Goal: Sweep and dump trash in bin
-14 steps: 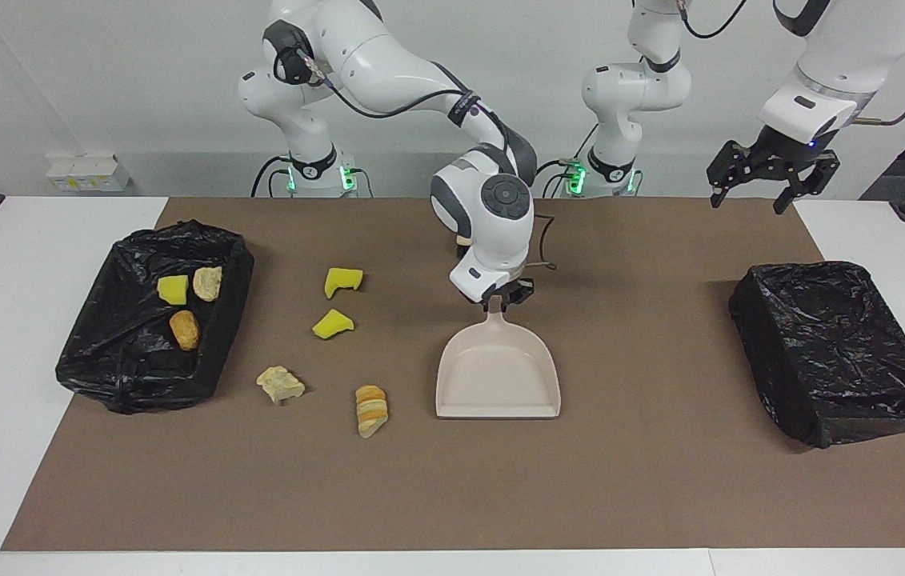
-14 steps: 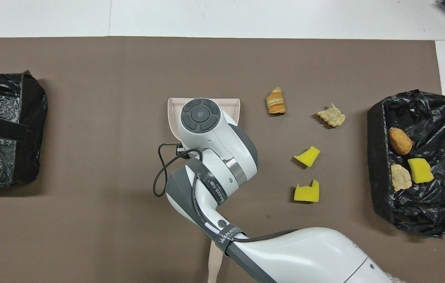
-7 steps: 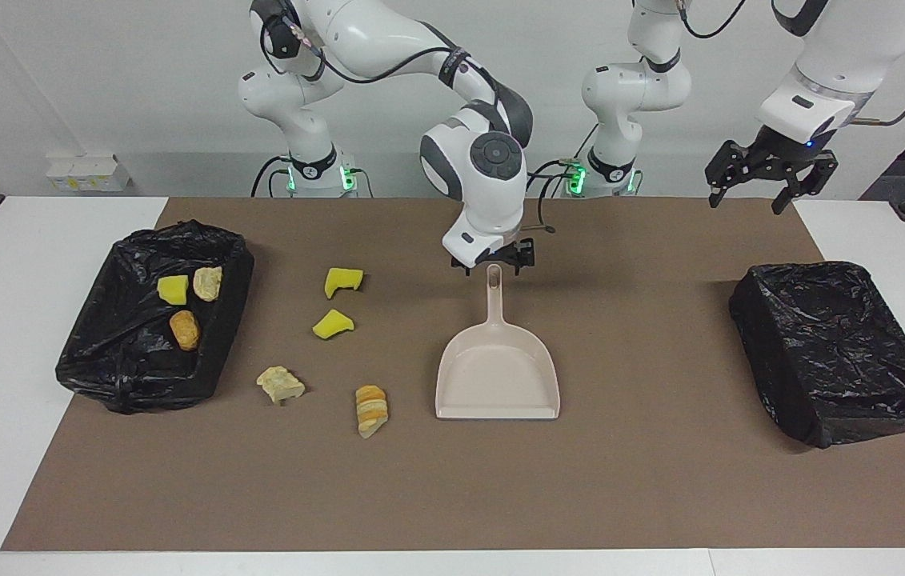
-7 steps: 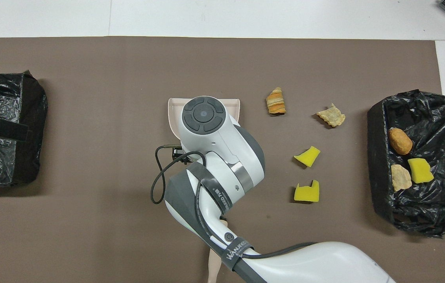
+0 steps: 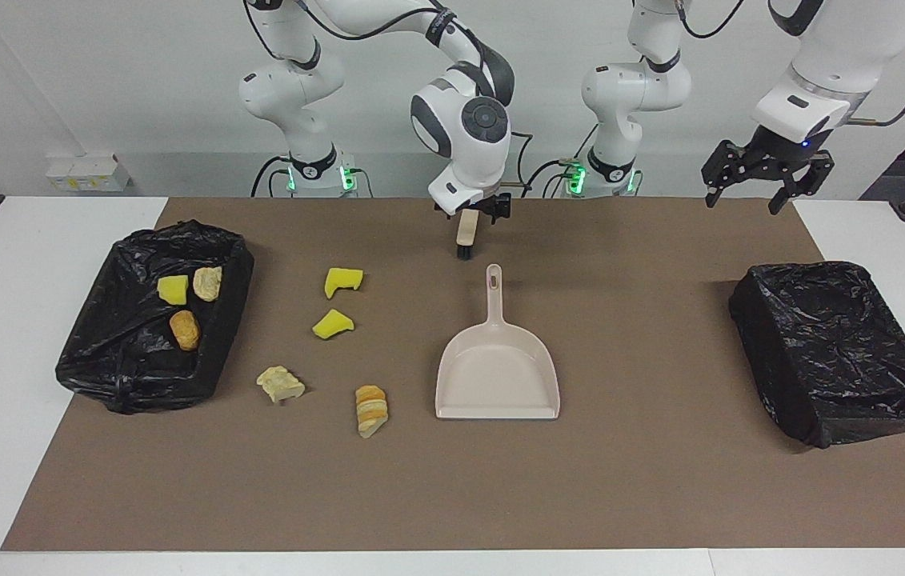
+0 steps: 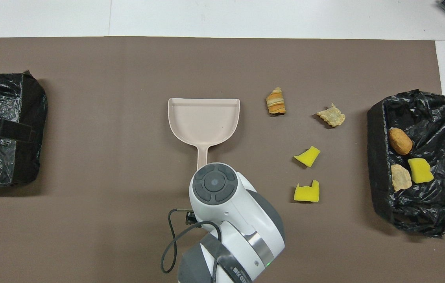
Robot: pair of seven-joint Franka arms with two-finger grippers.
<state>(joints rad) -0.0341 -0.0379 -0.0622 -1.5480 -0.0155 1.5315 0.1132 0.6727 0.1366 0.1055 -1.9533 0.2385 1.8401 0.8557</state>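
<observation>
The left gripper will next grab the beige dustpan by its narrow handle (image 6: 202, 157), as the dustpan spreads wide and flat on the mat.
Several trash scraps lie on the brown mat: two yellow chunks (image 5: 343, 281) (image 5: 332, 323), a tan lump (image 5: 280, 383) and an orange striped lump (image 5: 371, 410). Three more sit in the black-lined bin (image 5: 124, 376) at the right arm's end. The beige dustpan (image 5: 498, 372) rests flat mid-mat, handle toward the robots, touched by nothing. My right gripper (image 5: 474, 210) hangs open over the handle of the beige brush (image 5: 466, 238), which lies nearer the robots than the dustpan. My left gripper (image 5: 764, 172) waits open, raised over the left arm's end.
A second black-lined bin (image 5: 836, 352) stands at the left arm's end of the mat. In the overhead view the right arm's wrist (image 6: 214, 184) covers the dustpan handle's end and the brush. White table (image 5: 20, 240) borders the mat at both ends.
My right gripper opened off the dustpan handle, rose and drew back toward the robots, stopping over the brush. The dustpan stayed put. The left arm barely moved.
</observation>
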